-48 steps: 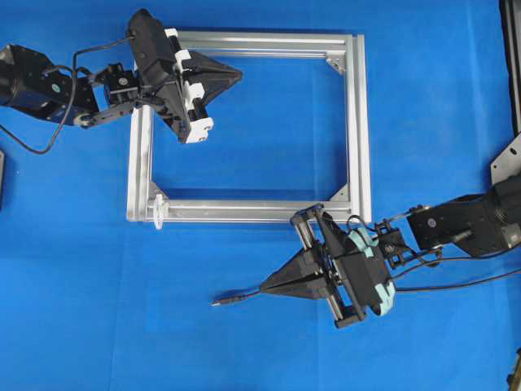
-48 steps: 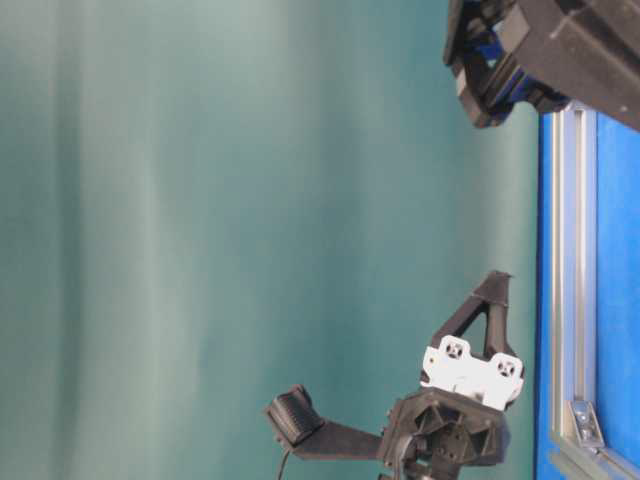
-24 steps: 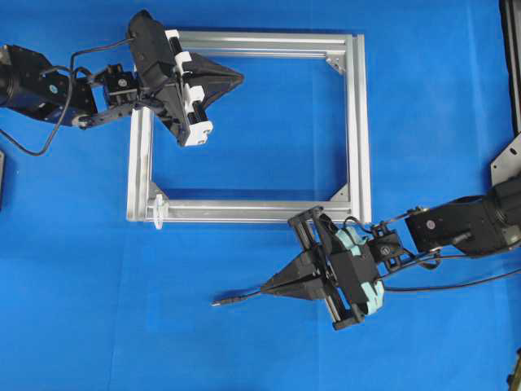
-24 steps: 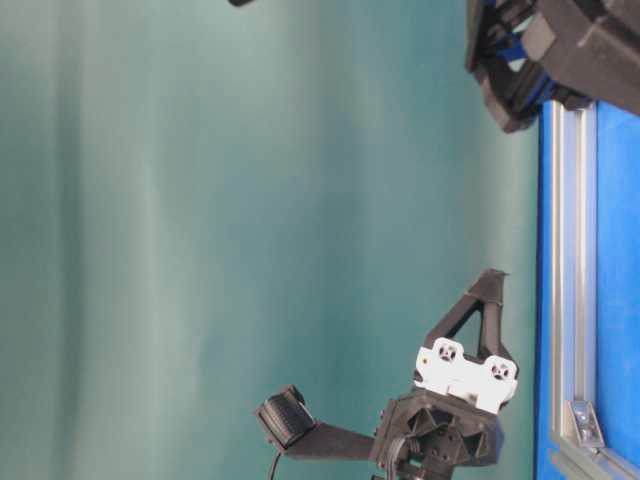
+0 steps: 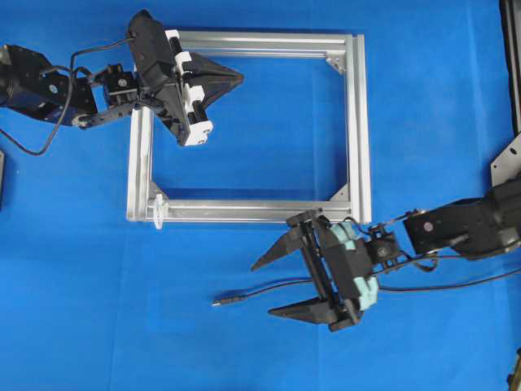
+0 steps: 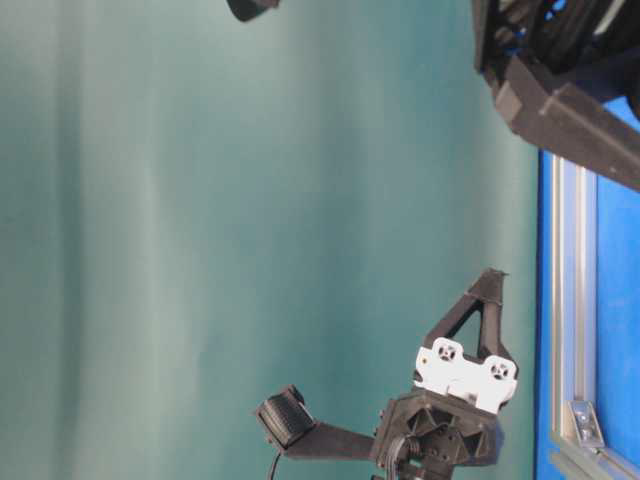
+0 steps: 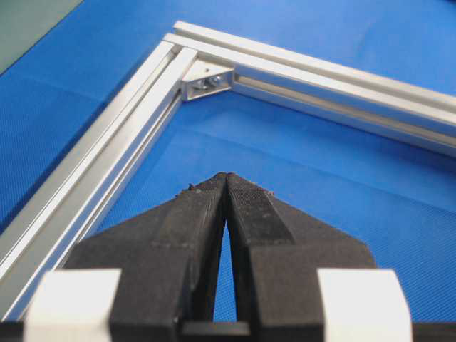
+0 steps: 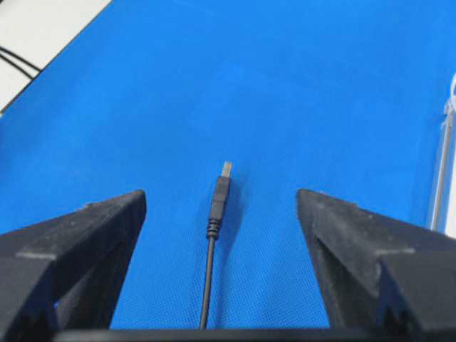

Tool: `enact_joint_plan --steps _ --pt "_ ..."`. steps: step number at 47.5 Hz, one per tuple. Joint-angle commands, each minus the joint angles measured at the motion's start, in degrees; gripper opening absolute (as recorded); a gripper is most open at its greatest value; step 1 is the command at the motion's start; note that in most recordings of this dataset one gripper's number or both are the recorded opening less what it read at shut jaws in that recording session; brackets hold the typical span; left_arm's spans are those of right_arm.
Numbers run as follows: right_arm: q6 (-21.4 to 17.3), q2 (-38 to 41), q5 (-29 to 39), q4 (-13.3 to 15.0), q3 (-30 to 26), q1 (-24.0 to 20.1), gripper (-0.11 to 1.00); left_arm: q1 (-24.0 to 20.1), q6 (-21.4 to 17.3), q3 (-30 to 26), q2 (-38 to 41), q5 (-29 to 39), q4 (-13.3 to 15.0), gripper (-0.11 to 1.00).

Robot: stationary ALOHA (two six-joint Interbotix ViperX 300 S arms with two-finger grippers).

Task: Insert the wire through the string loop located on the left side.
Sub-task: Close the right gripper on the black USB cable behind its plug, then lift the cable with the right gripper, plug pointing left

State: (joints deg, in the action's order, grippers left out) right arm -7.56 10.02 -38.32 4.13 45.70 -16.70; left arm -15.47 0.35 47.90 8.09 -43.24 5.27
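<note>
The thin cable (image 5: 281, 286) trails slack across the cloth. My right gripper should next grab the wire by the back end of its straight plug (image 5: 242, 297).
The wire (image 5: 244, 293) lies loose on the blue cloth, its plug (image 5: 224, 300) pointing left, below the frame. My right gripper (image 5: 263, 290) stands open around it, one finger on each side and neither touching it. The right wrist view shows the plug (image 8: 219, 196) lying free between the fingers of the right gripper (image 8: 221, 195). The string loop (image 5: 159, 210) stands at the frame's lower left corner, well left of the plug. My left gripper (image 5: 240, 77) hovers shut and empty over the frame's upper left part, its tips pressed together in the left wrist view (image 7: 226, 177).
The square aluminium frame (image 5: 356, 122) lies flat on the cloth; its corner bracket (image 7: 206, 80) is ahead of the left gripper. The wire trails off to the right under the right arm (image 5: 464, 228). A silver bracket (image 5: 509, 163) sits at the right edge.
My right gripper has opened from shut and let go of the wire, which now lies on the cloth between the fingers. The left gripper has barely moved.
</note>
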Motion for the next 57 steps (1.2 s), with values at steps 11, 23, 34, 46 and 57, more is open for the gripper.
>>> enact_joint_plan --steps 11,23,34,46,57 --pt "-0.3 8.7 -1.1 -5.4 -4.9 -1.4 0.86 0.0 0.3 -0.9 -1.6 -0.4 -0.2 0.0" --pt "-1.6 13.6 -3.2 -7.6 -7.0 -2.1 0.86 0.1 0.4 -0.7 -1.7 -0.4 -0.2 0.0" --pt "-1.6 13.6 -3.7 -7.6 -6.8 -2.2 0.78 0.1 0.4 -0.7 -1.6 -0.4 -0.2 0.0" --pt "-1.5 12.9 -3.7 -6.7 -6.3 -2.4 0.18 0.0 0.4 -0.6 -1.7 -0.4 -0.2 0.0" --pt "-1.5 11.4 -3.4 -6.6 -5.3 -2.5 0.03 0.0 0.4 -0.6 -1.7 -0.4 -0.2 0.0"
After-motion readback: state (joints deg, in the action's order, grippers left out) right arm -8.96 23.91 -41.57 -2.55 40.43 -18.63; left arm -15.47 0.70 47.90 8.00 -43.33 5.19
